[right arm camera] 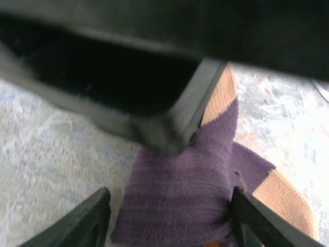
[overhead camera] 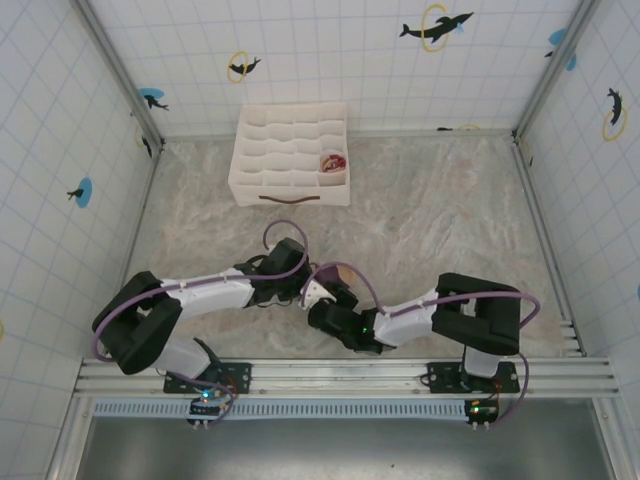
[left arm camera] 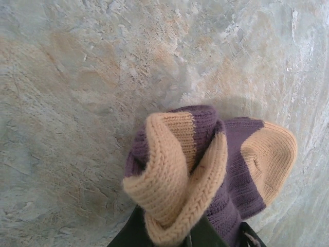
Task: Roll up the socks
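Observation:
The purple sock (right arm camera: 180, 200) reaches past my fingers, and one finger is against the sock's side, so my right gripper should close on it now.
A purple sock (left arm camera: 241, 180) with a tan toe and a folded tan band lies bunched on the marbled table. My left gripper (left arm camera: 169, 237) is shut on the folded tan edge of this sock, at the bottom of the left wrist view. In the right wrist view my right gripper (right arm camera: 169, 211) stands open, its two dark fingers (right arm camera: 95, 218) wide apart on either side of the purple sock (right arm camera: 180, 200). The left gripper's black body hangs just above it. From above, both grippers meet over the sock (overhead camera: 318, 291) at the table's near middle. A rolled beige and red sock (overhead camera: 333, 162) sits in the box.
The white gridded organiser box (overhead camera: 270, 150) stands at the back of the table, left of centre. White gridded walls enclose the table on three sides. Purple cables loop over both arms near the middle.

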You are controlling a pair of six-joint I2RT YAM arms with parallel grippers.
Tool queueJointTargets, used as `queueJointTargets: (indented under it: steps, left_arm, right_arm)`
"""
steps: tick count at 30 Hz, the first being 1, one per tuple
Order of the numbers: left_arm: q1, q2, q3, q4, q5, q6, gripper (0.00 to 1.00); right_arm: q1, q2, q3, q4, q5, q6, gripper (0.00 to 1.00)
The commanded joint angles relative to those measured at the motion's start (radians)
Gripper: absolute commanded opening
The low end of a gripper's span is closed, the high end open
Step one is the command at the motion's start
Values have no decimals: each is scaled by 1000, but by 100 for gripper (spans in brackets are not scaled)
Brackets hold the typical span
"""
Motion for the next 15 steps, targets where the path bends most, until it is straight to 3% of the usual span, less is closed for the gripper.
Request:
queueJointTargets:
  steps: [1, 6, 9, 10, 14, 15]
  left_arm:
    - [-4, -14, -29, -76, -8, -9, 0]
    - [-4, -35, -43, -61, -9, -25, 1]
    - [-3, -42, -51, -42, 7, -33, 15]
    - [-3, -42, -53, -37, 12, -36, 26]
    - [-3, -56, -63, -9, 25, -44, 54]
    - [-3, -59, -61, -7, 24, -43, 56]
  right_arm:
    - [-38, 37, 21, -2, 37, 74, 53]
    - [-60, 20, -37, -3, -50, 153, 21]
    - [-85, -9, -124, 77, -194, 192, 5]
    - [-97, -17, -152, 101, -233, 214, 1]
    - [-138, -34, -233, 173, -342, 276, 0]
    - [-146, -37, -249, 188, -361, 289, 0]
